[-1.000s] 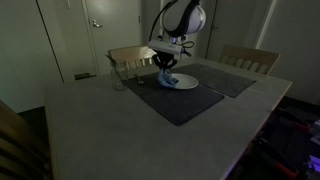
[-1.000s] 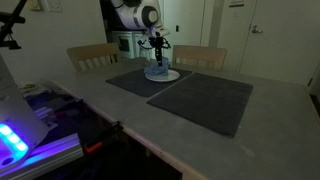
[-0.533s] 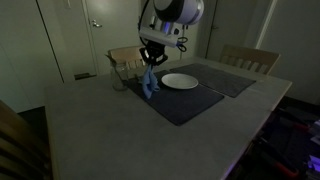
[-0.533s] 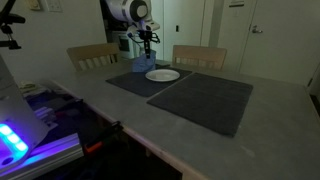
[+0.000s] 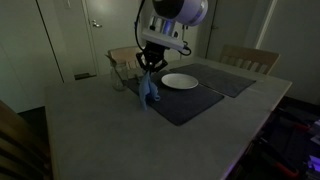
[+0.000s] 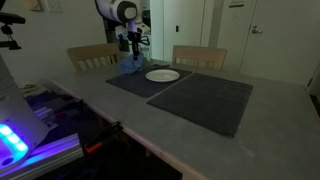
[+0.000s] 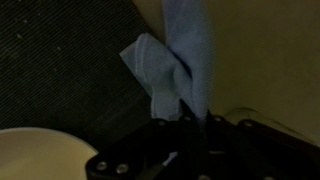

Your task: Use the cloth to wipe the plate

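The cloth hangs stretched from my fingers high above the mat's edge and would drop loosely across it if I opened now, so I should keep holding it while I lower my gripper about 6 cm and move it about 3 cm back toward my base. Only then will it be time to let go.
A white plate (image 5: 179,81) lies on a dark placemat (image 5: 185,103); both also show in an exterior view, the plate (image 6: 162,75) on the mat (image 6: 150,84). My gripper (image 5: 150,66) is shut on a light blue cloth (image 5: 149,90) that hangs down over the mat's edge, to the side of the plate. In an exterior view the gripper (image 6: 131,45) holds the cloth (image 6: 130,62) above the table. In the wrist view the cloth (image 7: 180,60) hangs from the jaws (image 7: 190,120), with the plate's rim (image 7: 40,160) at the lower left.
A second dark placemat (image 6: 205,100) lies beside the first. A glass (image 5: 118,79) stands near the mat's corner. Wooden chairs (image 5: 248,58) stand at the table's far side. A lit device (image 6: 20,135) sits off the table's edge.
The gripper lifted the cloth off the plate and carried it sideways past the mat's edge. The plate now lies uncovered.
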